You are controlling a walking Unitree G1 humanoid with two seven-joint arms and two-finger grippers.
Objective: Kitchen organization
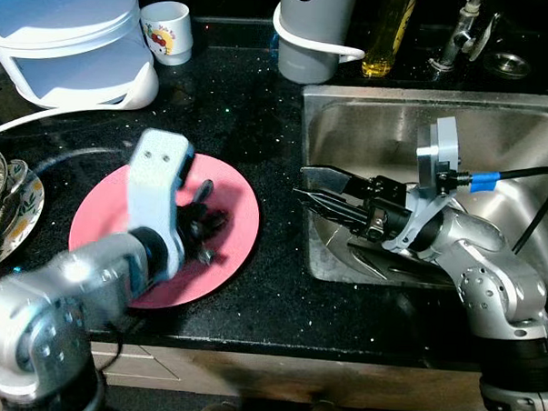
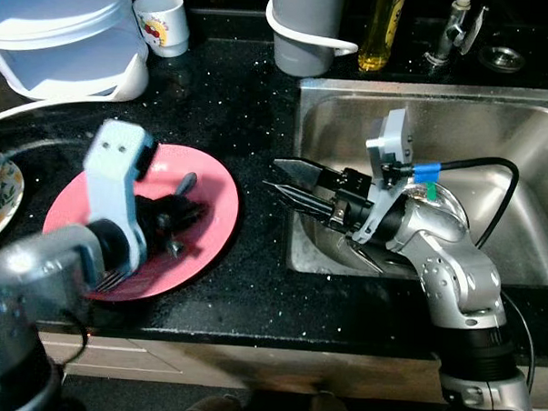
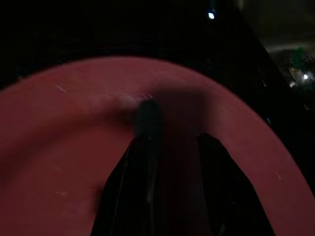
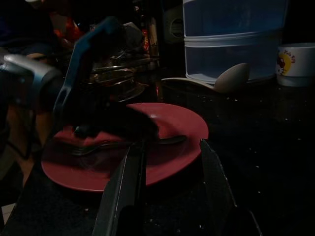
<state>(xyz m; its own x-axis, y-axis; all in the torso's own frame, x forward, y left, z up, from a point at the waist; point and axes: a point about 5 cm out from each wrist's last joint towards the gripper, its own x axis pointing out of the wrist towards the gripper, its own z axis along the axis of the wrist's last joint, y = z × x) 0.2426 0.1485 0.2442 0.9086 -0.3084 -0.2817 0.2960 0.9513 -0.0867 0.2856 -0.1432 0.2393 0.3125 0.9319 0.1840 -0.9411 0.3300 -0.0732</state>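
Note:
The metal fork's teeth lie toward the plate's front rim, so my left gripper will grab the fork by its slim handle next.
A pink plate lies on the black counter, left of the sink. A metal fork rests on it, its handle end pointing away from me and its tines near the front rim. My left gripper hangs low over the plate's middle, fingers apart. The fork handle runs along one finger. My right gripper is open and empty at the sink's left rim, pointing toward the plate.
The steel sink holds metal pieces under my right arm. At the back stand a blue-white container, a white mug, a grey jug, an oil bottle and a tap. Stacked dishes sit far left.

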